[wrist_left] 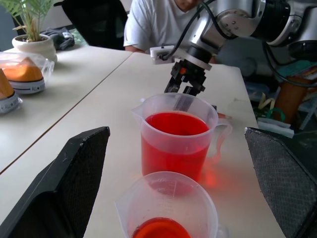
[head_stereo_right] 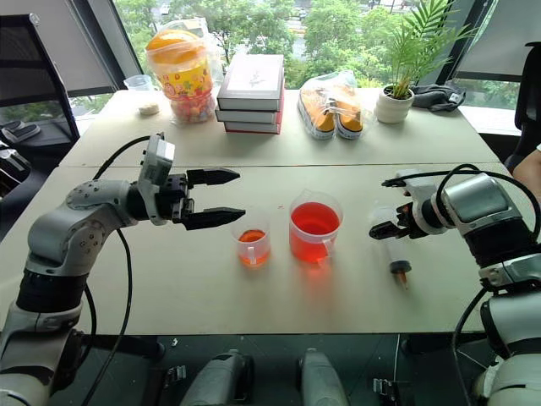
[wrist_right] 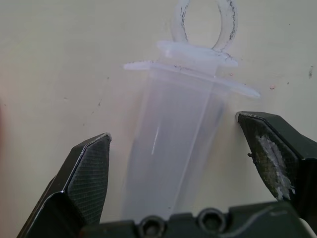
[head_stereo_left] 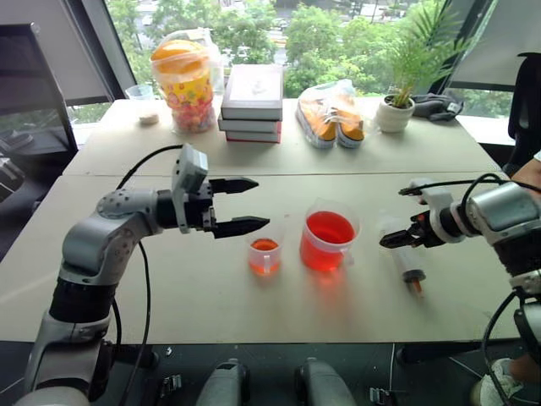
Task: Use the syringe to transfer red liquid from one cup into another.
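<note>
My right gripper should close on the syringe (head_stereo_left: 407, 260) now. Its fingers are on both sides of the syringe's clear body, below the syringe's rim, so they would hold the syringe.
The syringe (head_stereo_left: 407, 260) lies flat on the table at the right, clear barrel and orange-red tip (head_stereo_left: 415, 286) toward the front edge. My right gripper (wrist_right: 173, 126) is open and angled down over its plunger end, one finger on each side of the barrel (wrist_right: 173, 158) with a gap either way. The larger cup (head_stereo_left: 328, 241), about half full of red liquid, stands mid-table. The smaller cup (head_stereo_left: 264, 255), with a little red liquid, stands just left of it. My left gripper (head_stereo_left: 258, 203) hovers open and level, left of and above the smaller cup.
Along the far side of the table stand a snack jar (head_stereo_left: 186, 80), a stack of books (head_stereo_left: 252, 101), a clear bag of orange items (head_stereo_left: 331, 114) and a potted plant (head_stereo_left: 396, 110). A person in a white shirt (wrist_left: 163, 20) sits beyond the table's right end.
</note>
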Robot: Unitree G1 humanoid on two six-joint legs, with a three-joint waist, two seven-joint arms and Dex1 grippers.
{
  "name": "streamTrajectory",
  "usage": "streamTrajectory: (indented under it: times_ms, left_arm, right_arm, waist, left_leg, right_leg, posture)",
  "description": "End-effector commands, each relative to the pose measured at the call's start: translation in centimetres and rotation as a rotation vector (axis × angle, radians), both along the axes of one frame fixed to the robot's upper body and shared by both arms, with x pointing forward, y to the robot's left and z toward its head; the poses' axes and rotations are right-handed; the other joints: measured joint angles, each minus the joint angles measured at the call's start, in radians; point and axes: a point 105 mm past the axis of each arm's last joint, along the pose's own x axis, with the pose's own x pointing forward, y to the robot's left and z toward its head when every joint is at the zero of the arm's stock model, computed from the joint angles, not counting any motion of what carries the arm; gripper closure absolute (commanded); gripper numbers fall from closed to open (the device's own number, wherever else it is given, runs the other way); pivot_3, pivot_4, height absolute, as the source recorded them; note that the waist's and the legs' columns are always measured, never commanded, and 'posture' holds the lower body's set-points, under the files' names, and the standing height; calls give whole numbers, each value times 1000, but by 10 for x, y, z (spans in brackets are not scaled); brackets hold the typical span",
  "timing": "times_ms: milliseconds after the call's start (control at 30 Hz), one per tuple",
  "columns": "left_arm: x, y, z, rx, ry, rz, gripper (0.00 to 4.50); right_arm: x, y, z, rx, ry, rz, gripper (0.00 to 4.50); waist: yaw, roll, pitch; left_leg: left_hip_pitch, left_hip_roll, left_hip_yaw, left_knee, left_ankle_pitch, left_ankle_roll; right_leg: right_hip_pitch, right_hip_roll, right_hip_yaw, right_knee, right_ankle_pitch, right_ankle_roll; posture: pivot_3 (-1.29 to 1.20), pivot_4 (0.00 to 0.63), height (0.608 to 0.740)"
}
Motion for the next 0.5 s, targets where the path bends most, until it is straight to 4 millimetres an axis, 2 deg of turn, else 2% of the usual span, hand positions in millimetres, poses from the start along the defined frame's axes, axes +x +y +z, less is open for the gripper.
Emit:
streamTrajectory:
  times_ms: [33, 67, 167, 300, 333, 433, 500]
  left_arm:
    - [-4, 1, 8, -15, -47, 5, 0]
    - [-4, 1, 7, -16, -47, 7, 0]
    - [-4, 2, 7, -18, -48, 18, 0]
    - [-3, 2, 6, -20, -48, 21, 0]
    - [-2, 2, 5, -19, -49, 22, 0]
    - [-1, 2, 5, -18, -50, 19, 0]
    - [0, 1, 5, -16, -55, 14, 0]
  right_arm:
    - [5, 2, 2, -4, 6, 6, 34]
    - [6, 1, 0, -10, 15, 6, 34]
    - [4, 2, -4, -15, 40, 9, 868]
    - [0, 4, -8, -49, 63, 44, 2738]
    - [-1, 5, -9, -58, 67, 56, 3051]
    - [-3, 2, -7, -115, 41, 99, 3083]
    - [1, -4, 9, -125, -30, 85, 3083]
  waist:
    - [0, 0, 0]
    - [0, 0, 0]
    - [0, 0, 0]
    - [0, 0, 0]
    - [0, 0, 0]
    - [1, 0, 0]
    - [1, 0, 0]
  left_leg:
    - [0, 0, 0, 0, 0, 0]
    - [0, 0, 0, 0, 0, 0]
    - [1, 0, 0, 0, 0, 0]
    - [1, 0, -1, 0, 0, 0]
    - [1, 0, -1, 0, 0, 0]
    - [1, 0, -1, 0, 0, 0]
    - [1, 0, -1, 0, 0, 0]
  right_leg:
    - [0, 0, 0, 0, 0, 0]
    - [0, 0, 0, 0, 0, 0]
    - [1, 0, 0, 0, 0, 0]
    - [1, 0, 0, 0, 0, 0]
    - [1, 0, 0, 0, 0, 0]
    - [1, 0, 0, 0, 0, 0]
    - [1, 0, 0, 0, 0, 0]
  posture:
    - [0, 150, 740]
    - [0, 150, 740]
    - [0, 150, 740]
    - [0, 150, 740]
    - [0, 150, 740]
    - [0, 150, 740]
    - [0, 150, 740]
